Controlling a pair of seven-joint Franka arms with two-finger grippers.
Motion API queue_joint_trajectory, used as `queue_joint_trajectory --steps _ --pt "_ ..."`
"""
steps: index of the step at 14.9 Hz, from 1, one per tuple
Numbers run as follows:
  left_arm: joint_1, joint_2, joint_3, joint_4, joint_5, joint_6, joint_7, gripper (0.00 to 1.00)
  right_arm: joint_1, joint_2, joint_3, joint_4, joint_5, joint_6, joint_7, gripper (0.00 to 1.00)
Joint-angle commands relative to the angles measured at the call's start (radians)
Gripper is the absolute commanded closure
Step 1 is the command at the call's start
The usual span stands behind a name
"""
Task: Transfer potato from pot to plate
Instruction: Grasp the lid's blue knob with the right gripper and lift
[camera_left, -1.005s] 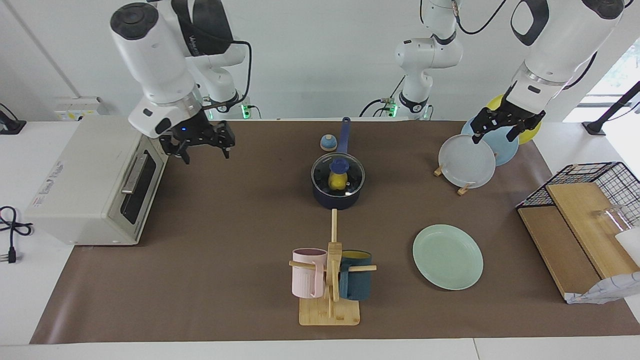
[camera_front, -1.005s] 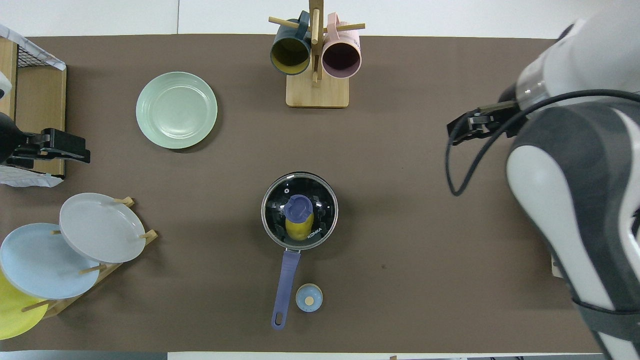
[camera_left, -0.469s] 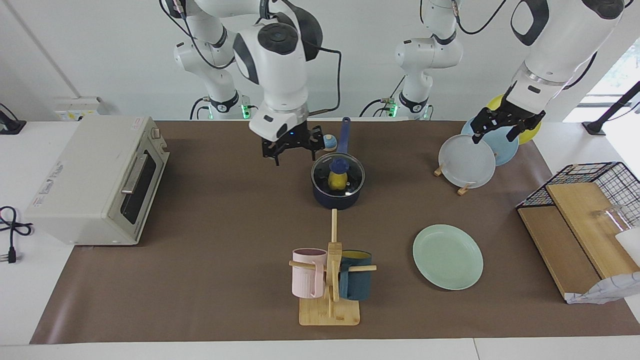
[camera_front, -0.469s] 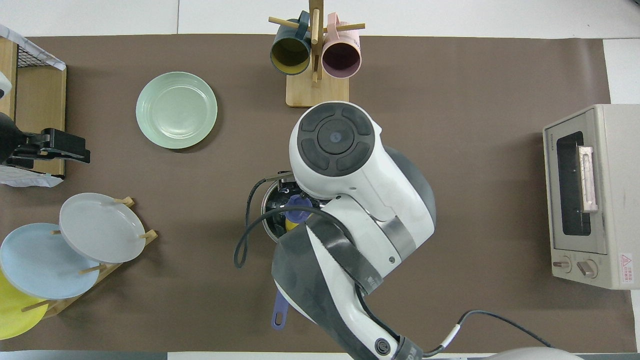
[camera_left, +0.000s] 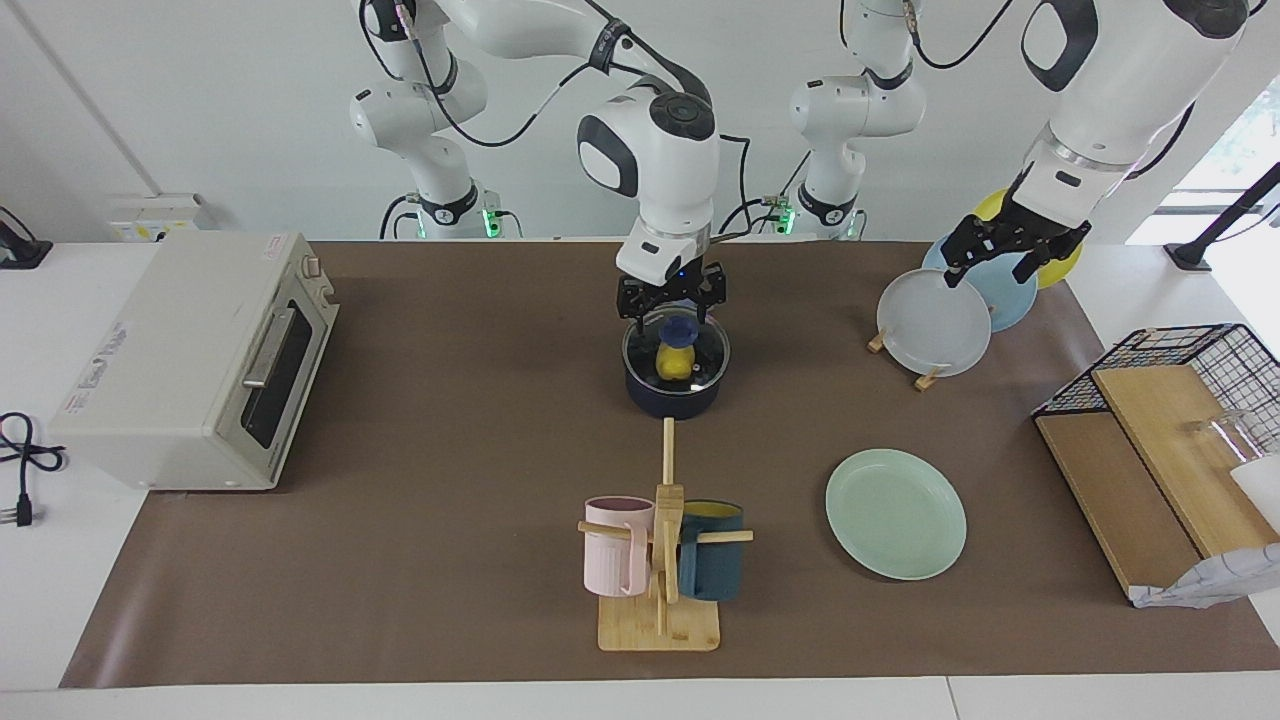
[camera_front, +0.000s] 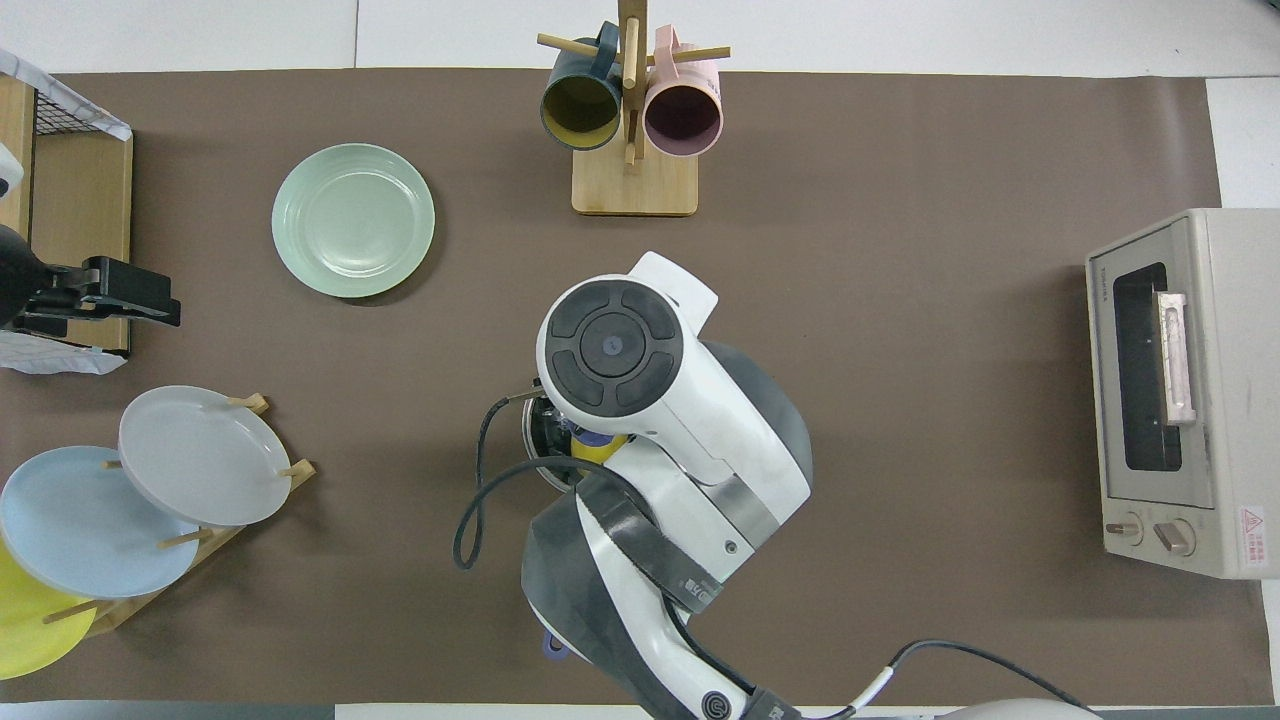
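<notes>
Next, my right gripper grabs the glass lid by its blue knob (camera_front: 590, 437) to uncover the yellow potato (camera_front: 601, 448) inside the pot.
The dark navy pot (camera_left: 672, 402) stands mid-table with a glass lid (camera_left: 703, 352) on it. The yellow potato (camera_left: 676, 366) lies inside, seen through the glass under the lid's blue knob (camera_left: 679, 329). My right gripper (camera_left: 672, 306) is open just over the knob, a finger on either side. In the overhead view the right arm covers most of the pot, with a bit of potato (camera_front: 601, 448) showing. The mint-green plate (camera_left: 896, 513) lies bare, farther from the robots, toward the left arm's end. My left gripper (camera_left: 1010, 258) waits open near the plate rack and the wire basket.
A toaster oven (camera_left: 190, 360) stands at the right arm's end. A mug rack (camera_left: 660, 560) with a pink and a teal mug is farther out than the pot. A plate rack (camera_left: 935, 322) and a wire basket (camera_left: 1180, 400) are at the left arm's end.
My right arm swung from in front of the toaster oven across to the pot and lowered its open gripper over the lid's knob. The left arm has not moved.
</notes>
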Motion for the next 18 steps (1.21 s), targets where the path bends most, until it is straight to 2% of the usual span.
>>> queue_joint_trajectory --steps 1,4,10,13,14,16,18 --pt "0.013 -0.023 -0.008 -0.018 0.015 -0.008 0.000 0.00 0.012 -0.003 0.001 -0.048 -0.060 0.057 0.031 0.00" --pt "0.013 -0.023 -0.008 -0.018 0.015 -0.008 0.000 0.00 0.015 -0.018 0.001 -0.117 -0.068 0.130 0.033 0.00" --pt "0.013 -0.023 -0.008 -0.018 0.015 -0.008 0.000 0.00 0.026 -0.018 0.001 -0.128 -0.088 0.133 0.033 0.01" --pt "0.012 -0.023 -0.008 -0.018 0.014 -0.007 0.000 0.00 0.026 -0.020 0.001 -0.142 -0.088 0.151 0.030 0.14" --pt "0.013 -0.023 -0.008 -0.018 0.015 -0.008 0.000 0.00 0.026 -0.020 0.001 -0.146 -0.088 0.153 0.030 0.21" --pt "0.013 -0.023 -0.008 -0.018 0.015 -0.007 0.000 0.00 0.026 -0.020 0.001 -0.145 -0.089 0.151 0.027 0.41" --pt "0.013 -0.023 -0.008 -0.018 0.015 -0.007 0.000 0.00 0.026 -0.020 0.001 -0.143 -0.088 0.148 0.025 0.48"
